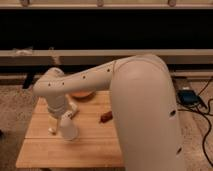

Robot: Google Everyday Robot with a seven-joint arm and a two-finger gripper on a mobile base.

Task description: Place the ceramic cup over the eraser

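My gripper grabs the ceramic cup by its top (68,122) next. Then it places the cup over the eraser.
The whitish ceramic cup (68,128) stands slightly tilted on the left half of the wooden table (92,146). My gripper (66,113) hangs from the wrist directly over the cup's top, open, with one pale finger (73,106) showing to the right. Whether the fingers touch the cup I cannot tell. The big white arm sweeps in from the right and covers the table's right side. The eraser is hidden from view.
An orange bowl (82,94) sits at the table's back, half behind the arm. A reddish-brown sausage-shaped thing (105,117) lies mid-table. A small white object (52,131) lies left of the cup. Cables and a dark box (189,97) are on the floor at right.
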